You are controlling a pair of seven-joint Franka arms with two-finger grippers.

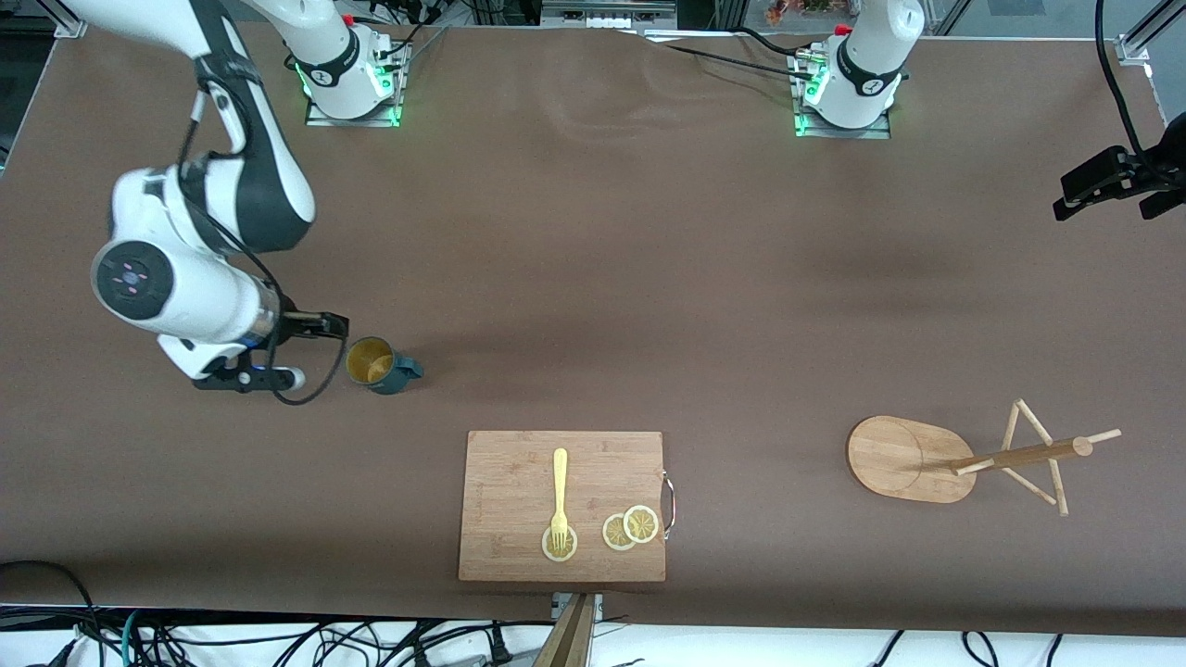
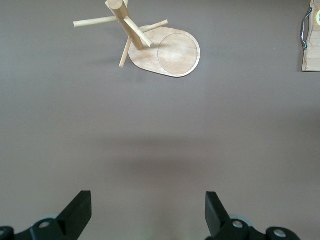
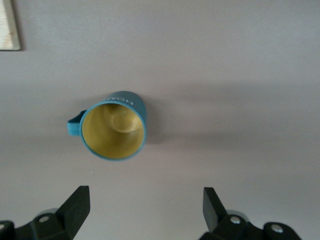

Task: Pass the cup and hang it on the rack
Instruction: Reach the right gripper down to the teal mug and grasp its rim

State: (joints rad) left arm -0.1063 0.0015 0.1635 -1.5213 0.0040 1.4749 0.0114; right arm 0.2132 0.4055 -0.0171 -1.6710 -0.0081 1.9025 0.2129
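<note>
My right gripper grabs the cup by its rim [image 1: 353,344] next, since this leaves the dark teal cup's handle free for the rack.
The dark teal cup [image 1: 378,364] stands upright on the brown table toward the right arm's end, yellowish inside showing, handle pointing toward the table's middle. My right gripper [image 1: 306,352] is open and empty beside it, on the side away from the handle, a short gap apart. In the right wrist view the cup [image 3: 114,131] lies ahead of the open gripper [image 3: 145,207]. The bamboo rack [image 1: 903,459] stands toward the left arm's end. My left gripper [image 1: 1107,195] is open and empty, high up past the rack. The left wrist view shows the rack [image 2: 175,52] ahead of the gripper [image 2: 148,210].
A rectangular wooden cutting board [image 1: 519,463] lies near the table's front edge, between cup and rack, bearing a yellow fork [image 1: 560,486] and lemon slices [image 1: 630,528]. Its edge shows in the left wrist view [image 2: 311,45] and the right wrist view [image 3: 7,25].
</note>
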